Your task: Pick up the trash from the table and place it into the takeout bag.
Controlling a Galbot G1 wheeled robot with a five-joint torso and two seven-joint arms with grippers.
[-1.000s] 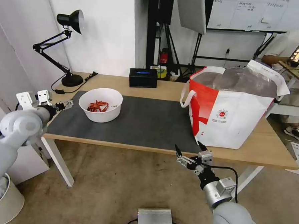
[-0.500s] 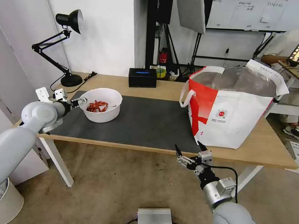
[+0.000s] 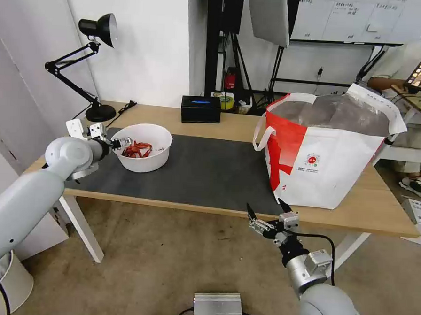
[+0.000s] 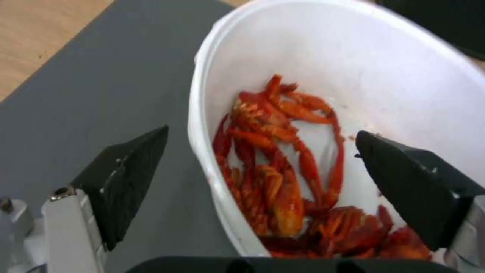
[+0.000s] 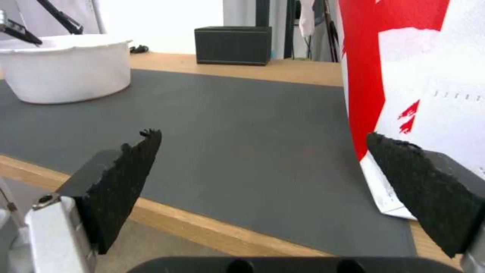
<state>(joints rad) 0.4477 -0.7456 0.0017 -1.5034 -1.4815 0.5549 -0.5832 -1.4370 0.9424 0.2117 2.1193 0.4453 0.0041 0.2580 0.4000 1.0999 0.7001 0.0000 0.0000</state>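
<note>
The bowl's round body is wider than the open fingers, so my left gripper should next grab the bowl's thin side at its rim to pick up the bowl.
A white round bowl (image 3: 143,147) holding red scraps (image 4: 283,178) stands on the dark grey mat (image 3: 200,171) of the table (image 3: 386,218), at its left part. My left gripper (image 3: 119,143) is open at the bowl's left rim; in the left wrist view one finger (image 4: 126,178) is outside the wall and the other finger (image 4: 409,185) is over the inside. The red-and-white takeout bag (image 3: 323,154) stands open on the table's right part. My right gripper (image 3: 267,216) hangs open just above the table's front edge, near the bag.
A black desk lamp (image 3: 91,62) stands at the table's back left and a black box (image 3: 201,109) at the back middle. A white bin (image 3: 1,283) is on the floor at the left, and a silver box (image 3: 218,308) lies on the floor in front.
My left arm has moved to the right, from beside the table's left end up to the bowl's rim. The right arm has stayed still.
</note>
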